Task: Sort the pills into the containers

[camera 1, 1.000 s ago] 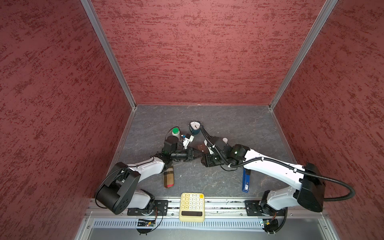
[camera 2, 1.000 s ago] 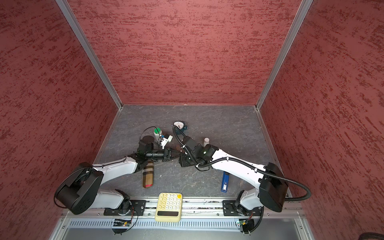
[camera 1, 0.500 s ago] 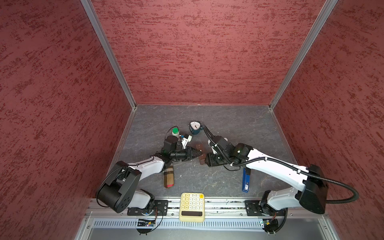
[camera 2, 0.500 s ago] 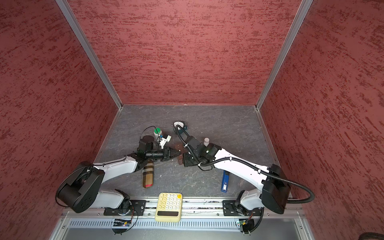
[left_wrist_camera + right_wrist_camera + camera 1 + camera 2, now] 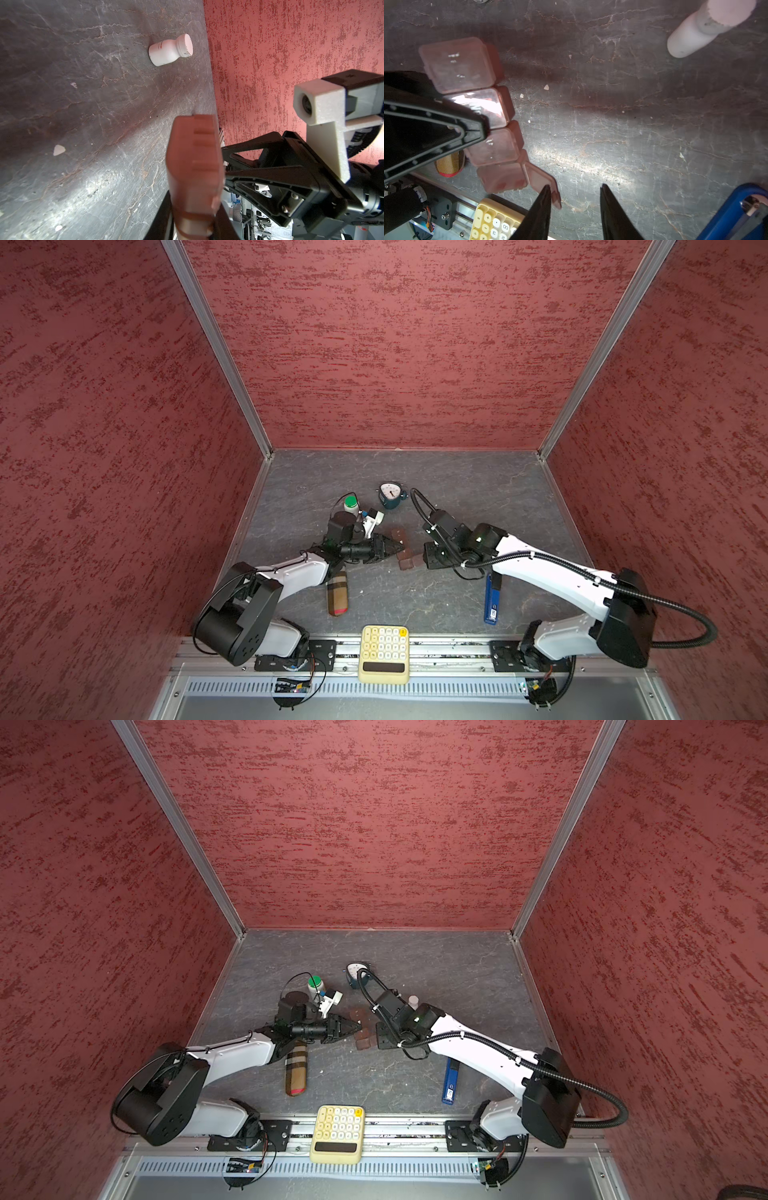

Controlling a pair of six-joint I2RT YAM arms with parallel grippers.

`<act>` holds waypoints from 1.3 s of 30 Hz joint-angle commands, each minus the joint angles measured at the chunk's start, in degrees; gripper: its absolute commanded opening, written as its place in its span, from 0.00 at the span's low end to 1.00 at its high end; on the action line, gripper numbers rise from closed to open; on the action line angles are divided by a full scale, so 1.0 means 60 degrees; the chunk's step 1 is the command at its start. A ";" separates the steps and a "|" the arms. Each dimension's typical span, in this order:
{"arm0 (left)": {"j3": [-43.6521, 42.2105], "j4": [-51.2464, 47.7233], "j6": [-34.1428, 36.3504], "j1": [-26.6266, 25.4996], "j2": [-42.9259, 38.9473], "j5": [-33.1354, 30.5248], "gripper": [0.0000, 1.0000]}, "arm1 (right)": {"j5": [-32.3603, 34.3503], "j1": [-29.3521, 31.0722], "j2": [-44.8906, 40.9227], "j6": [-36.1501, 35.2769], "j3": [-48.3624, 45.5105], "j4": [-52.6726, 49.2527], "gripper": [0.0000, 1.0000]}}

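My left gripper's fingers are holding the pill-box strip [image 5: 405, 561] raised above the grey floor, so I will bring the strip down onto the floor before my gripper releases it.
The containers are one dark brown pill-box strip [image 5: 402, 548] of square lidded cells held up over the grey floor mid-scene [image 5: 360, 1029]. My left gripper [image 5: 392, 549] comes at it from the left and is shut on the strip [image 5: 194, 166], one finger on each side. In the right wrist view several cells show [image 5: 492, 145]. The end cell's lid [image 5: 544, 182] stands open. My right gripper [image 5: 574, 187] is open just right of the strip [image 5: 428, 560], one fingertip [image 5: 547, 190] against that lid. Tiny white flecks show on the floor below the strip.
A small white bottle [image 5: 412, 1001] stands behind the right wrist. A green-capped bottle [image 5: 351, 504] and a round dial [image 5: 390, 494] stand further back. A plaid case [image 5: 337, 593], a blue bar [image 5: 491, 599] and a yellow calculator [image 5: 384, 653] lie toward the front.
My right gripper has drawn back a little to the right from the strip, and its jaws stand somewhat narrower. The left gripper keeps its hold and place.
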 commanded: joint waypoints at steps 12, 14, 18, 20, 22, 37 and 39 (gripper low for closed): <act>-0.0100 0.0014 0.0141 -0.0003 -0.0257 0.0102 0.00 | -0.0210 -0.0120 0.1055 0.0105 -0.0294 0.0988 0.39; -0.0068 -0.0043 0.0158 -0.0003 -0.0255 0.0086 0.00 | -0.0233 -0.0108 0.1072 0.0113 -0.0287 0.1005 0.39; 0.0089 -0.0467 0.0396 -0.0063 -0.0249 -0.0103 0.00 | 0.0047 -0.0136 0.0600 0.0128 -0.0222 0.0809 0.39; 0.0282 -0.0951 0.0656 -0.0160 -0.0217 -0.0363 0.00 | 0.0332 -0.0178 0.0177 0.0183 -0.0169 0.0515 0.40; 0.0502 -0.1356 0.0866 -0.0285 -0.0112 -0.0698 0.00 | 0.0709 -0.0222 -0.0281 0.0251 -0.0123 0.0175 0.42; 0.2893 -0.1769 0.0554 -0.1273 0.3391 -0.1411 0.00 | 0.2046 -0.0693 -0.2720 0.0564 -0.0374 -0.0827 0.46; 0.3237 -0.2174 0.0700 -0.1341 0.3657 -0.1535 0.00 | 0.1975 -0.0708 -0.2779 0.0590 -0.0501 -0.0726 0.46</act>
